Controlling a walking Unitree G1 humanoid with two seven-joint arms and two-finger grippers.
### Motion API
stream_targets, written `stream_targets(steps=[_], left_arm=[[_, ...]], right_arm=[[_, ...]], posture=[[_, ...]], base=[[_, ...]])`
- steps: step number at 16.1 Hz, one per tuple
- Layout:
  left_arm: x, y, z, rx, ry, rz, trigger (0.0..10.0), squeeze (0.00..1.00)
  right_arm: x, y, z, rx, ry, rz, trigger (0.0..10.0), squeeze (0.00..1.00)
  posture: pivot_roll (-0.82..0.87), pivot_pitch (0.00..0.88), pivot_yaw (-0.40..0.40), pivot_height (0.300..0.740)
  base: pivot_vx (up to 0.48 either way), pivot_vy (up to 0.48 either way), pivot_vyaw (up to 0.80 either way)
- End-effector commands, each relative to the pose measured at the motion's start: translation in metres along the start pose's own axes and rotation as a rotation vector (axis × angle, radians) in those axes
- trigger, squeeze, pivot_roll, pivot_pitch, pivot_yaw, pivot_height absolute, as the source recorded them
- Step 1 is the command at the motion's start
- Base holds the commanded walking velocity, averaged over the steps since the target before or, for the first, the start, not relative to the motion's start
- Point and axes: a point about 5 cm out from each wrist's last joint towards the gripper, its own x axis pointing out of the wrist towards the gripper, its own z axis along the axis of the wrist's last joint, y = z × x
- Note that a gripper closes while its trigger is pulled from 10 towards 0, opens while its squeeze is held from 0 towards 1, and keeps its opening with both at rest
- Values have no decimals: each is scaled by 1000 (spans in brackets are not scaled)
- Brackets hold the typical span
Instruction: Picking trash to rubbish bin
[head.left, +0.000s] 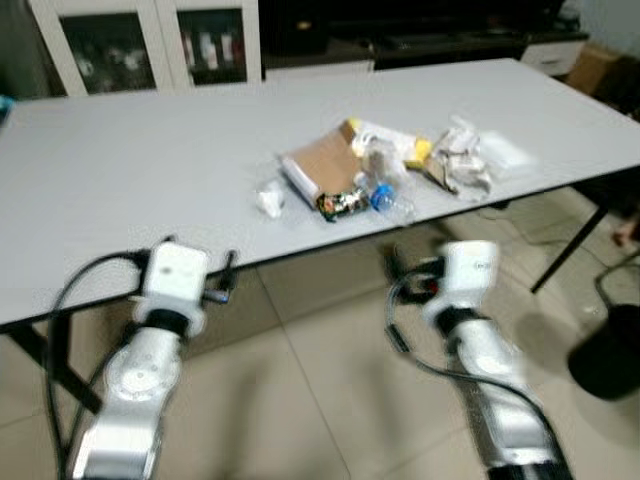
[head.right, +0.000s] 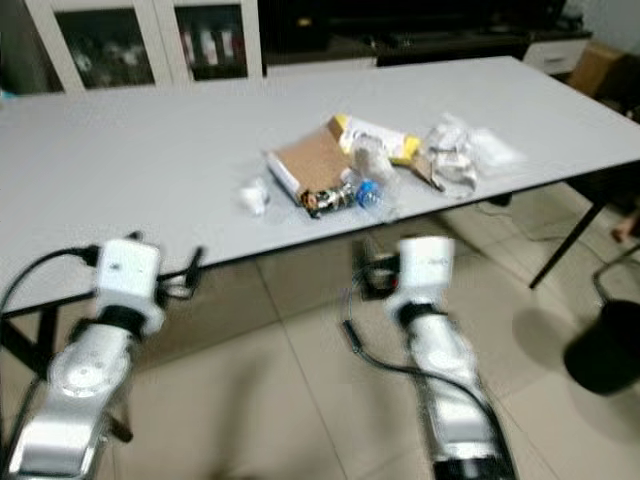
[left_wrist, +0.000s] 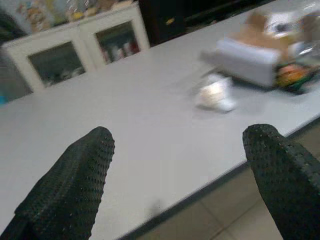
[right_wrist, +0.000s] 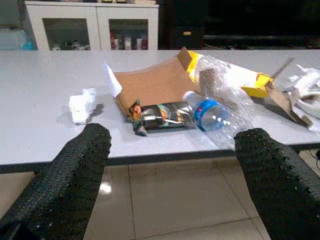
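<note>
The clear plastic water bottle should be picked up next by its base end (head.left: 401, 213) with my right gripper, to get the trash into the rubbish bin (head.left: 605, 355).
A pile of trash lies near the front edge of the white table (head.left: 120, 170): a torn cardboard box (head.left: 318, 165), a dark snack wrapper (head.left: 342, 204), a clear plastic bottle with a blue label (head.left: 386, 192), crumpled white wrapping (head.left: 462, 160) and, apart on the left, a crumpled tissue (head.left: 270, 198). My right gripper (right_wrist: 175, 145) is open, above and in front of the table edge, facing the wrapper (right_wrist: 162, 116) and bottle (right_wrist: 220, 107). My left gripper (left_wrist: 180, 150) is open at the table's front edge, with the tissue (left_wrist: 215, 95) some way beyond it.
A black bin (head.left: 608, 350) stands on the tiled floor at the right, past the table leg (head.left: 565, 250). White glass-door cabinets (head.left: 150, 45) and a dark TV unit line the far wall. A cardboard box (head.left: 598, 68) sits at the back right.
</note>
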Motion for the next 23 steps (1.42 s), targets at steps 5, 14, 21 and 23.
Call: stream_targets(steps=[5, 14, 21, 23], left_arm=[[2, -4, 15, -13, -42, -26, 10000, 0], [-9, 6, 20, 8, -29, 1, 10000, 0], [-7, 7, 27, 13, -43, -6, 10000, 0], [-5, 8, 31, 3, -52, -23, 10000, 0]], right_arm=[[0, -14, 23, -39, -47, -43, 10000, 0], [7, -11, 31, -40, -51, -6, 10000, 0], [15, -9, 33, -68, 16, 98, 10000, 0], [16, -8, 29, -59, 93, 154, 10000, 1000]], posture=[[-1, 60, -52, 740], [34, 78, -66, 740], [36, 80, -64, 740], [35, 81, -64, 740]], base=[[353, 0, 0], [354, 0, -158], [354, 0, 0], [319, 0, 0]])
